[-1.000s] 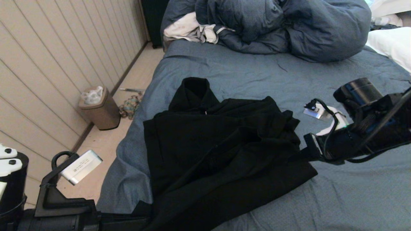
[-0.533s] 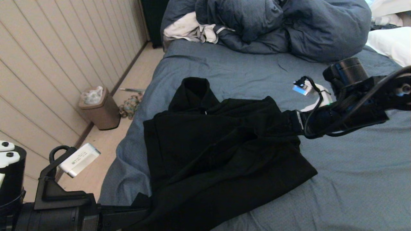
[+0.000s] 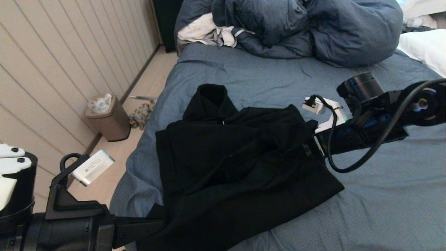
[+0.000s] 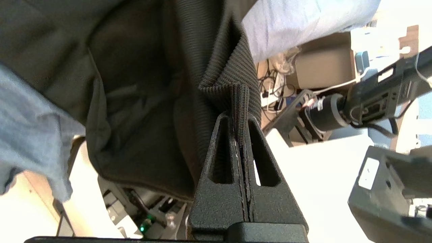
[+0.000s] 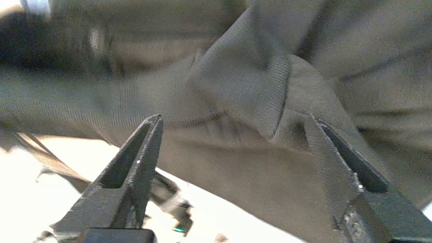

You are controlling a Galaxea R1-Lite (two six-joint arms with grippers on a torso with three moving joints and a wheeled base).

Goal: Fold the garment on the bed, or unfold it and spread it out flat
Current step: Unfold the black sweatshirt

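Note:
My right gripper is to grab the garment next by that raised fold (image 5: 259, 101). The fold is ribbed and stands up, while the cloth (image 5: 243, 174) around it lies slack.
The black hooded garment (image 3: 237, 164) lies rumpled on the bed (image 3: 383, 202), hood toward the far side and the lower part hanging over the near edge. At the near left, my left gripper (image 3: 156, 223) is shut on the garment's ribbed hem (image 4: 236, 67), and the left wrist view shows the left gripper (image 4: 238, 116) pinching that fold. My right gripper (image 3: 308, 148) sits at the garment's right edge. In the right wrist view the right gripper (image 5: 234, 118) is open, with the garment's fabric (image 5: 243, 77) just beyond the fingertips and nothing held.
A puffy dark blue duvet (image 3: 313, 28) and a white-grey cloth (image 3: 205, 33) are heaped at the head of the bed. A white pillow (image 3: 425, 48) lies far right. A brown bin (image 3: 108, 118) stands on the floor by the panelled wall.
My right arm rose from the garment's lower right corner, then swung left and down to its right edge. My left arm shifted slightly, still gripping the hem.

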